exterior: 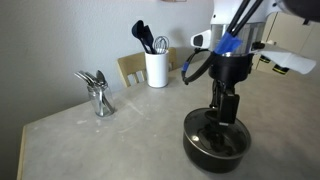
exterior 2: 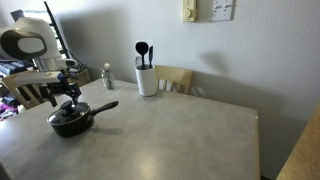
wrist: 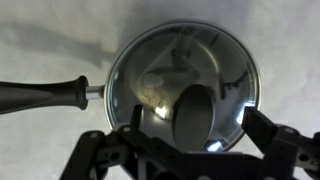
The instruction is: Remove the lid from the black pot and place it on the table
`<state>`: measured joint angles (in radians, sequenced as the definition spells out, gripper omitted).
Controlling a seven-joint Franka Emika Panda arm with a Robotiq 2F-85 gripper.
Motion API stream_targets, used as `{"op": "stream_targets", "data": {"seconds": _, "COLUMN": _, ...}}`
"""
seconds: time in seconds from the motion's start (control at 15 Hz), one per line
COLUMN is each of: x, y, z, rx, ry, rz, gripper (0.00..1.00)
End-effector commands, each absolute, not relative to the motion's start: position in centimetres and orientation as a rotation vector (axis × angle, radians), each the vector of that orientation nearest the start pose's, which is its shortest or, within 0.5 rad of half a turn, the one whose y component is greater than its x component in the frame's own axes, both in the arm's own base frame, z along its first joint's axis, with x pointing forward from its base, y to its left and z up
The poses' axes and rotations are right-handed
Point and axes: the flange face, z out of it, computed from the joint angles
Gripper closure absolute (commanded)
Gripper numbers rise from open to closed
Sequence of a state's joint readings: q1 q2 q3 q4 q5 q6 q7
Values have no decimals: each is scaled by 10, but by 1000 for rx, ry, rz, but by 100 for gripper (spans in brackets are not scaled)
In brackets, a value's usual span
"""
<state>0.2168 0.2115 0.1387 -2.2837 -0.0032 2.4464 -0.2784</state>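
I next need to grab the lid by its dark knob from straight above, fingers across the knob's sides, leaving the lid's rim free for the table.
The black pot (exterior: 205,148) stands on the table (exterior: 100,140) near its front edge, with the glass lid (wrist: 160,60) on it. In the wrist view the lid fills the middle, its dark knob (wrist: 196,112) sits low in the frame, and the pot's long handle (wrist: 45,94) points left. My gripper (wrist: 196,138) is straight above the lid, open, with a finger on each side of the knob and not touching it. In both exterior views the gripper (exterior: 226,112) (exterior 2: 68,98) reaches down onto the pot (exterior 2: 70,122).
A white utensil crock (exterior: 156,68) (exterior 2: 147,80) stands at the back of the table. A shiny metal object (exterior: 97,94) (exterior 2: 108,76) stands nearby. A wooden chair (exterior 2: 178,78) is behind the table (exterior 2: 180,130).
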Motion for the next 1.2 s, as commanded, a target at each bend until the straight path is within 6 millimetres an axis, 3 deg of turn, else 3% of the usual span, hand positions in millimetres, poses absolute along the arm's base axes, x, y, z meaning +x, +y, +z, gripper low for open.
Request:
{"op": "stream_targets", "data": {"seconds": 0.0, "x": 509, "y": 190, "z": 249, "rx": -2963, "ry": -968, "rz": 61, "gripper": 26}}
{"op": "stream_targets", "data": {"seconds": 0.47, "x": 506, "y": 190, "z": 263, "rx": -2997, "ry": -942, "rz": 86, "gripper": 77}}
{"op": "stream_targets", "data": {"seconds": 0.6, "x": 502, "y": 190, "z": 270, "rx": -3019, "ry": -949, "rz": 92, "gripper": 86}}
{"op": "stream_targets", "data": {"seconds": 1.13, "x": 485, "y": 185, "z": 314, "rx": -3080, "ry": -1067, "rz": 181, "gripper": 86}}
